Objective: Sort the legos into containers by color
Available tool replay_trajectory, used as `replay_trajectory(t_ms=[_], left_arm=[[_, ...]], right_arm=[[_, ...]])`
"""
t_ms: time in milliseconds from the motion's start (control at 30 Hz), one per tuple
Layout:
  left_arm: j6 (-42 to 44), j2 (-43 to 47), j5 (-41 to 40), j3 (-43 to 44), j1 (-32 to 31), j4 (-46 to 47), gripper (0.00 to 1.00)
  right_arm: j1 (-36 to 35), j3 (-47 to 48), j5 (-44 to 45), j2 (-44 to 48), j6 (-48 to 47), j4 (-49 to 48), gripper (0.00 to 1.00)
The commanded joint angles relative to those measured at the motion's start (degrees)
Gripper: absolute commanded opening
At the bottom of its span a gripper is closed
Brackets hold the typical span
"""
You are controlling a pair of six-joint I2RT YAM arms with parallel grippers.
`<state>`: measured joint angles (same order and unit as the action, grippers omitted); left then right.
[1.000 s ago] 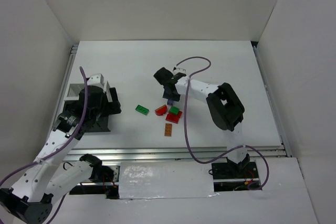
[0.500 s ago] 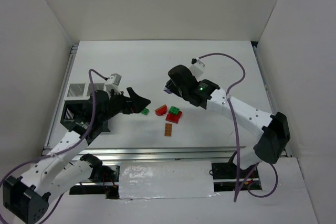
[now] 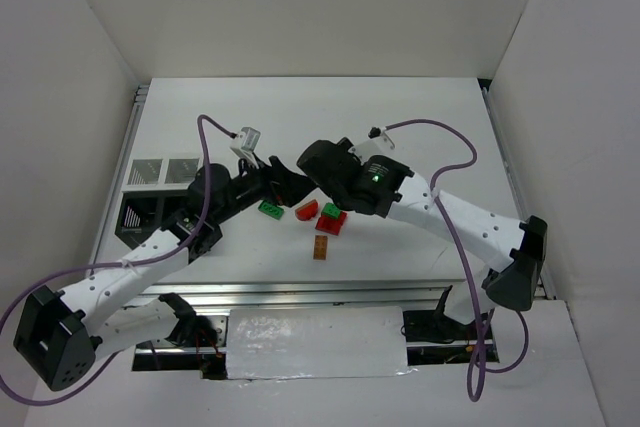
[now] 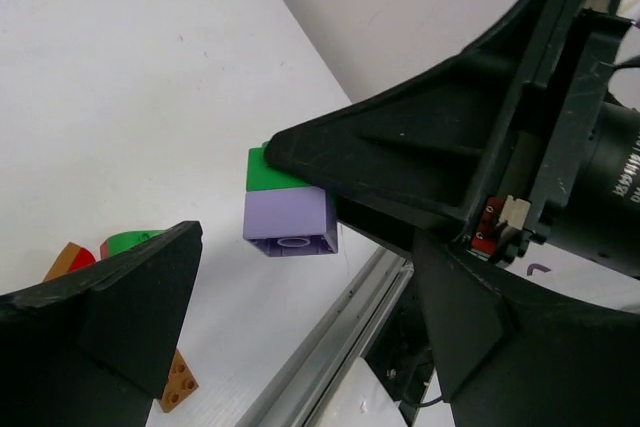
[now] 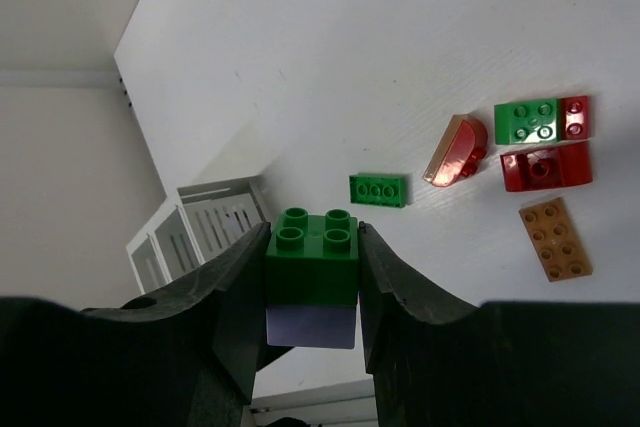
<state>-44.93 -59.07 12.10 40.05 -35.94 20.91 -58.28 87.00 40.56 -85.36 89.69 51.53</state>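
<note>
The left gripper grabs only the lavender brick (image 4: 290,219) by its opposite sides next, leaving the green brick free, to separate them for sorting by color.
My right gripper (image 5: 312,245) is shut on a green brick (image 5: 312,252) stacked on a lavender brick (image 5: 312,328), held above the table. In the left wrist view this stack (image 4: 290,215) hangs just ahead of my open, empty left gripper (image 4: 306,269), apart from its fingers. From above, the left gripper (image 3: 278,185) and right gripper (image 3: 306,165) meet nose to nose. On the table lie a flat green brick (image 3: 270,209), a red curved brick (image 3: 307,210), a green brick on red ones (image 3: 332,215) and an orange-brown brick (image 3: 320,247). The white bins (image 3: 165,171) and black bins (image 3: 140,213) sit at the left.
Both arms' cables (image 3: 215,132) loop over the left and right sides of the table. A metal rail (image 3: 330,292) runs along the table's near edge. White walls enclose the table at left, back and right.
The left arm swung right from the bins to the middle. The right gripper lifted the stack off the table and carried it left to meet the left gripper.
</note>
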Motion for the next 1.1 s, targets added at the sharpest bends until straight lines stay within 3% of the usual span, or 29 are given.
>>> replay_trajectory(t_ms=[0, 300, 800, 900, 1000, 1067], left_arm=[[0.1, -0.5, -0.8, 1.4, -0.3, 5.5, 0.97], [1.7, -1.6, 1.3, 3.1, -0.3, 3.7, 0.85], [4.7, -4.6, 4.9, 7.0, -0.3, -0.3, 0.84], [5.5, -5.5, 5.6, 8.5, -0.3, -1.8, 0.74], [5.2, -5.8, 6.0, 8.6, -0.4, -1.1, 0.54], [4.9, -5.9, 7.0, 8.4, -0.4, -0.9, 0.31]], right_arm=[[-1.7, 2.6, 6.5, -0.2, 6.3, 6.3, 0.0], [-2.3, 0.8, 7.0, 2.2, 2.6, 2.3, 0.0], [-2.3, -3.3, 3.0, 5.8, -8.2, -8.6, 0.0], [-2.4, -2.3, 2.1, 4.8, -9.0, -8.6, 0.0], [-2.5, -2.3, 2.4, 4.3, -9.0, -8.7, 0.0], [-2.5, -2.5, 2.9, 4.3, -8.8, -8.9, 0.0]])
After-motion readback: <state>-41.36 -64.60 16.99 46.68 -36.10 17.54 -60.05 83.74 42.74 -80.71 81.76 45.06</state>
